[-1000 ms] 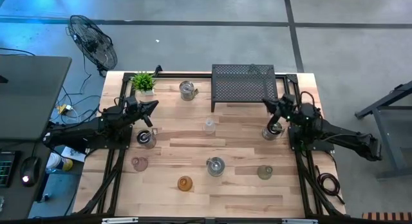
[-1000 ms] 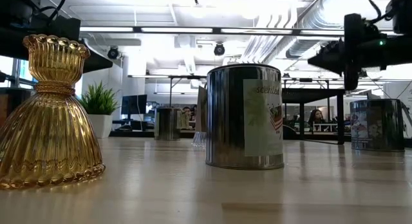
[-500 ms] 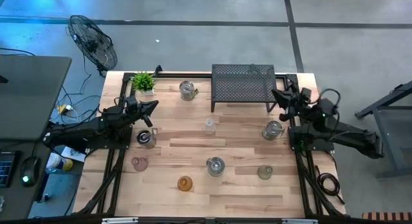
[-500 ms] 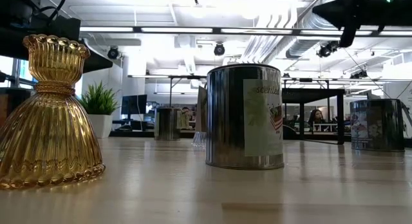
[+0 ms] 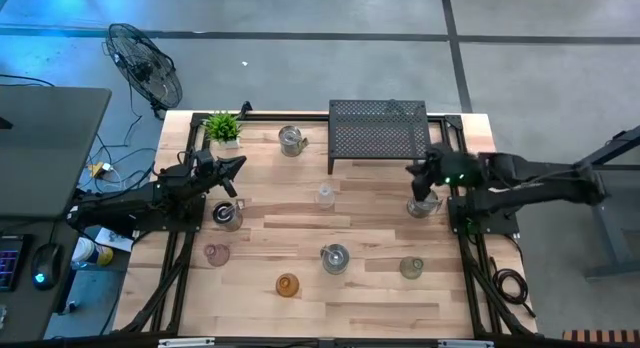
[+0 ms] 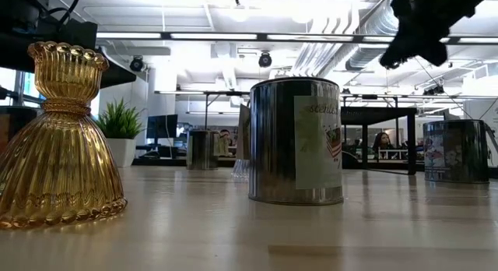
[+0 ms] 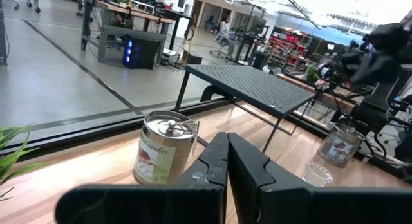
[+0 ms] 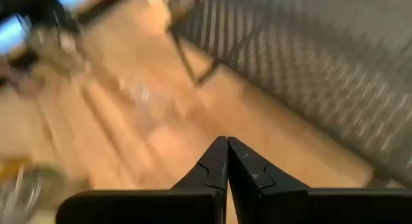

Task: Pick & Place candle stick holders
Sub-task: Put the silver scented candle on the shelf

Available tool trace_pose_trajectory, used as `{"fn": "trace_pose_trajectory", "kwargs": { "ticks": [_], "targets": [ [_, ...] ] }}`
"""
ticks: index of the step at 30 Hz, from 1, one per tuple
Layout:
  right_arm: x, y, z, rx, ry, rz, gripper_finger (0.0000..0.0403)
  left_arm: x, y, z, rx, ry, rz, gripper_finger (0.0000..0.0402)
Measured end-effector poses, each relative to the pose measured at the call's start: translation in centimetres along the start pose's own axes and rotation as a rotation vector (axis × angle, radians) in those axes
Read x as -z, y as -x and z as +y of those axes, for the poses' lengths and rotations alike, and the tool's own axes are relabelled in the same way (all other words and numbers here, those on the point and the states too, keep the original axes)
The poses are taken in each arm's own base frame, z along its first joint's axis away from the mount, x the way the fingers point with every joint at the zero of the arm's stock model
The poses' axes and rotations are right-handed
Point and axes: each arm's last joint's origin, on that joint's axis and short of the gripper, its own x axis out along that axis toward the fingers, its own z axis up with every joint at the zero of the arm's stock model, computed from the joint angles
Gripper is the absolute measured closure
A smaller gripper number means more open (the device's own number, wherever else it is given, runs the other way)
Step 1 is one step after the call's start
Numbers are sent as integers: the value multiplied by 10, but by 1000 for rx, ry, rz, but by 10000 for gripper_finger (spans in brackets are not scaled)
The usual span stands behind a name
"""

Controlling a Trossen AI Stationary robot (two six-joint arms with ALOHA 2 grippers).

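My right gripper grabs the silvery holder by its rim (image 5: 421, 202) next, to place it on the black mesh rack (image 5: 379, 129).
Several candle tins and candle stick holders stand on their bases on the wooden table: a silvery tin (image 5: 291, 140) at the far side, a small clear holder (image 5: 325, 195), silvery tins (image 5: 228, 215) (image 5: 335, 257) (image 5: 424, 202), a pink holder (image 5: 217, 254), an amber one (image 5: 287, 284) (image 6: 58, 139) and a greenish one (image 5: 411, 268). My left gripper (image 5: 240, 163) (image 7: 226, 139) rests shut and empty at the table's left, pointing level. My right gripper (image 5: 413, 172) (image 8: 226, 141) hangs shut and empty, tipped downward, above the silvery tin at the right and beside the rack.
A black mesh rack (image 5: 380, 133) (image 7: 257, 85) stands at the far edge, right of centre. A green potted plant (image 5: 222, 126) sits at the far left corner. Black frame rails run along both side edges. Open wood lies between the tins and holders in the middle.
My right gripper has risen from beside the silvery tin at the right, swung toward the far edge by the rack, then come back above that tin, tipping nose-down. It has stayed shut and carries nothing. No tin or holder has moved.
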Motion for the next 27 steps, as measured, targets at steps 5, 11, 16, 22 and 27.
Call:
{"fn": "trace_pose_trajectory", "kwargs": {
  "ticks": [5,11,16,22,27],
  "targets": [
    [15,2,18,70,-24,193,403,0,0,0,-1,2,-5,401],
    [28,-1,38,161,-67,345,403,-1,0,-2,46,14,2,401],
    [39,-15,46,252,-106,462,387,1,0,-1,52,8,17,401],
    [46,-32,45,386,-96,554,313,2,0,-2,91,-11,43,401],
    [43,-44,38,487,-65,572,284,2,0,-3,99,-54,43,401]
  ]
}}
